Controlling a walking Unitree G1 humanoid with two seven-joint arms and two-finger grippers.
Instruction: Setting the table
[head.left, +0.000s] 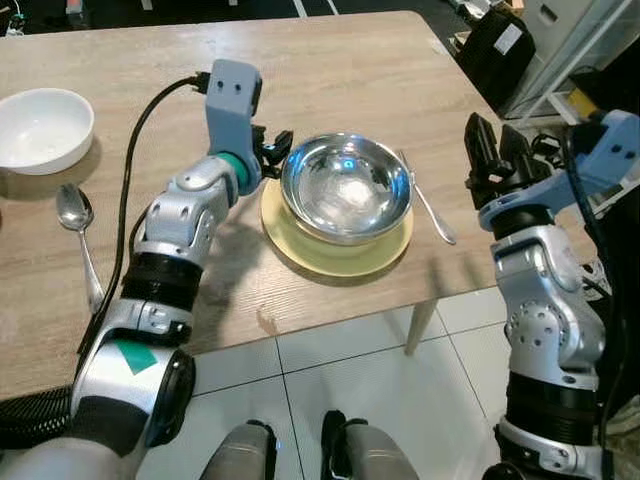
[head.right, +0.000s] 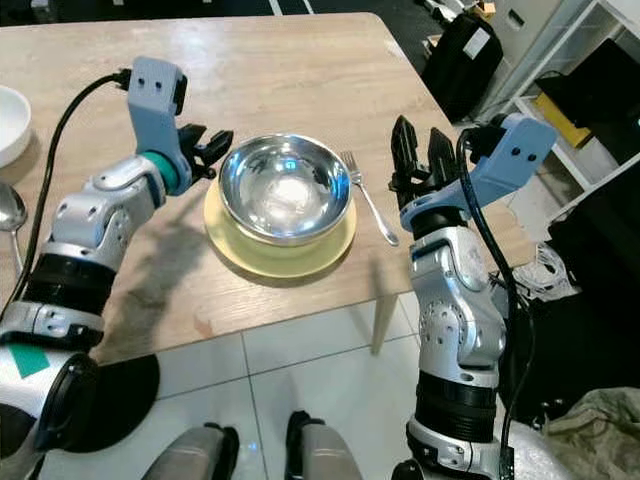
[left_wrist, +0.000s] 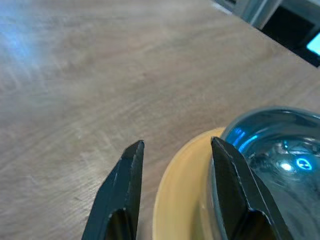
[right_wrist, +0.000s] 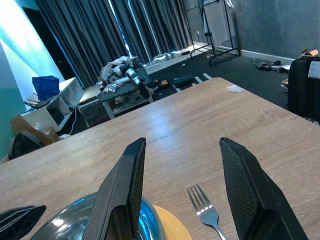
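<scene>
The steel bowl's wide round body (head.left: 346, 190) spreads far past my open fingers. My left gripper takes hold of the bowl by its thin steel rim (head.left: 284, 184) next.
A shiny steel bowl (head.left: 346, 188) sits on a yellow plate (head.left: 335, 252) near the table's front edge. A silver fork (head.left: 428, 200) lies just right of the plate. My left gripper (head.left: 274, 148) hovers at the bowl's left rim, open with nothing between its fingers; the plate and bowl show beside its fingers (left_wrist: 124, 190) in the left wrist view. My right gripper (head.left: 496, 150) is raised, open and empty, to the right of the fork (right_wrist: 206, 211) above the table's right side. A white bowl (head.left: 42, 129) and a spoon (head.left: 80, 232) lie at the far left.
The wooden table (head.left: 330, 70) stretches bare behind the plate. A black cable (head.left: 140, 130) runs along my left arm over the tabletop. Black bags and white shelving (head.left: 520, 50) crowd the floor at the right. White tiles (head.left: 330, 370) lie below the table's front edge.
</scene>
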